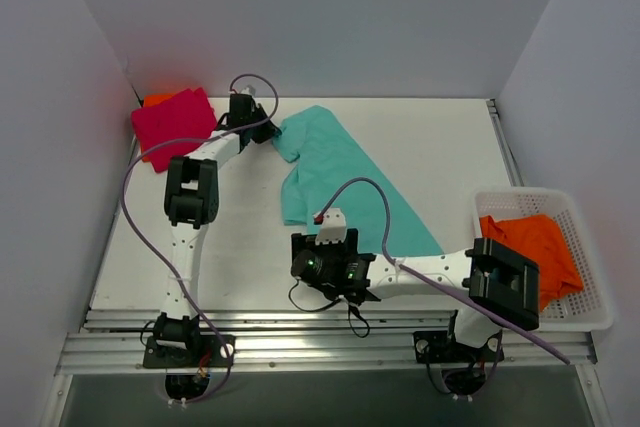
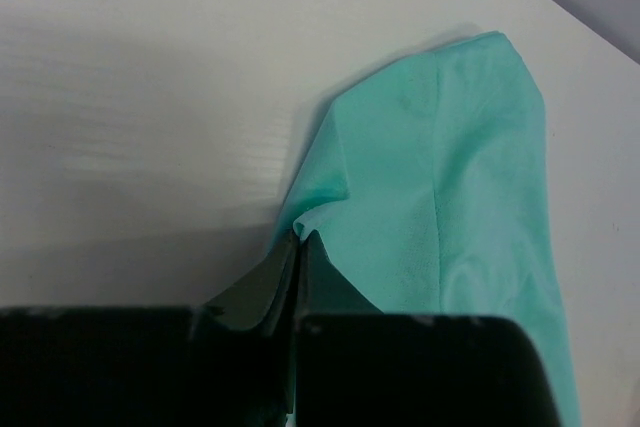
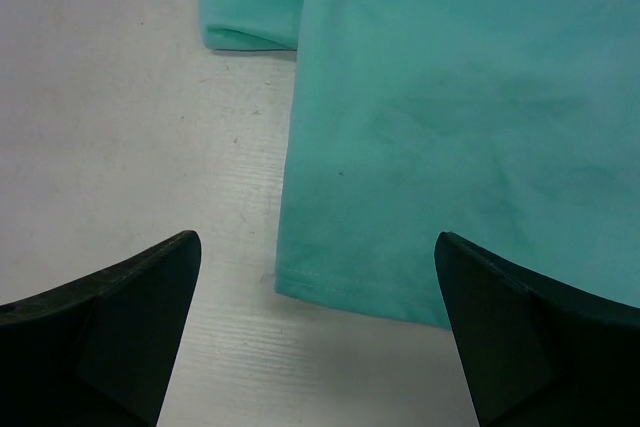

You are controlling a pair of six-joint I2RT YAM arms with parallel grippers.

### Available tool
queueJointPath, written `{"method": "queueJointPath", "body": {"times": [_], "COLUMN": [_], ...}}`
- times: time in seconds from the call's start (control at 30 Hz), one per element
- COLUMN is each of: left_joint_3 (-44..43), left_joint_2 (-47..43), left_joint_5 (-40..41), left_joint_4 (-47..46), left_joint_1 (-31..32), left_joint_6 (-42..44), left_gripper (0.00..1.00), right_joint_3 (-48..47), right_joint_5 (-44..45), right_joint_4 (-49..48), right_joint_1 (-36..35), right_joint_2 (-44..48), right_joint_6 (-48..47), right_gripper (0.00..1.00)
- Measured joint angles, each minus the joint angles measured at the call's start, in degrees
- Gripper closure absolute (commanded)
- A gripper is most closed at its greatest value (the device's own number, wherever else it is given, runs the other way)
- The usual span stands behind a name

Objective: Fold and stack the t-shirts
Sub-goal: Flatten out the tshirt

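Next, my right gripper grabs the teal t-shirt's near hem corner, opposite my left gripper's hold, to spread the shirt for folding.
The teal t-shirt (image 1: 345, 182) lies spread on the white table, running from far left to near right. My left gripper (image 1: 268, 133) is shut on a pinch of its far-left edge; the left wrist view shows the closed tip (image 2: 300, 239) gripping a raised fold of the teal cloth (image 2: 440, 197). My right gripper (image 1: 305, 247) is open and empty, hovering over the shirt's near-left hem corner (image 3: 300, 282), which lies between the two fingers (image 3: 130, 297). A folded magenta-pink shirt (image 1: 172, 122) sits at the far left on top of a folded orange one (image 1: 158, 99).
A white basket (image 1: 590, 317) at the right edge holds a crumpled orange shirt (image 1: 535, 252). Grey walls close in the table on the left, back and right. A metal rail runs along the near edge.
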State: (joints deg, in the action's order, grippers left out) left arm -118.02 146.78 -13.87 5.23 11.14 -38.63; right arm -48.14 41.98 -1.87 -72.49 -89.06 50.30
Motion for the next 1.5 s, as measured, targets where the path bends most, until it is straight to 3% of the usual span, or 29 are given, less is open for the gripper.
{"method": "queueJointPath", "body": {"times": [0.37,0.47,0.5,0.57,0.6,0.63,0.67,0.9,1.1,1.27,1.5], "left_joint_3": [8.2,9.0,9.4,10.0,10.4,10.8,11.1,13.0,17.9,22.6,26.7], "left_joint_2": [-3.3,-3.7,-3.8,-4.0,-4.1,-4.3,-4.4,-5.0,-9.8,-21.5,-44.7], "left_joint_5": [-1.9,-2.2,-2.3,-2.6,-2.7,-2.9,-3.1,-4.0,-2.1,2.6,6.7], "left_joint_4": [-6.8,-7.5,-7.7,-8.4,-8.8,-9.0,-9.4,-11.4,-9.4,-3.8,0.7], "left_joint_1": [-0.7,-0.9,-1.0,-1.2,-1.2,-1.3,-1.4,-1.9,-1.8,-0.7,1.3], "left_joint_6": [-0.3,-0.5,-0.6,-0.9,-1.0,-1.2,-1.2,-1.5,0.5,4.8,10.1], "left_gripper": [0.98,0.98,0.98,0.98,0.98,0.98,0.98,0.98,0.98,0.98,0.98], "right_joint_3": [-0.2,-1.0,-1.2,-1.3,-1.3,-1.3,-1.2,-1.3,-5.1,-12.2,-22.5], "right_joint_5": [-1.8,-1.5,-1.7,-2.3,-2.4,-2.7,-3.0,-2.2,0.0,3.2,7.2], "right_joint_4": [-4.2,-4.7,-5.0,-5.7,-5.9,-6.0,-6.0,-3.8,5.7,12.2,18.3], "right_joint_1": [0.0,0.0,0.0,0.1,0.1,0.2,0.5,0.9,0.9,0.8,-0.5], "right_joint_2": [-10.8,-13.0,-13.1,-13.1,-13.1,-13.1,-13.1,-13.0,-10.8,-1.6,16.5], "right_joint_6": [2.9,2.4,2.4,2.6,2.9,3.0,3.1,6.5,5.0,0.7,-5.8], "right_gripper": [0.02,0.11,0.16,0.45,0.60,0.95,1.00,1.00,1.00,1.00,1.00]}}
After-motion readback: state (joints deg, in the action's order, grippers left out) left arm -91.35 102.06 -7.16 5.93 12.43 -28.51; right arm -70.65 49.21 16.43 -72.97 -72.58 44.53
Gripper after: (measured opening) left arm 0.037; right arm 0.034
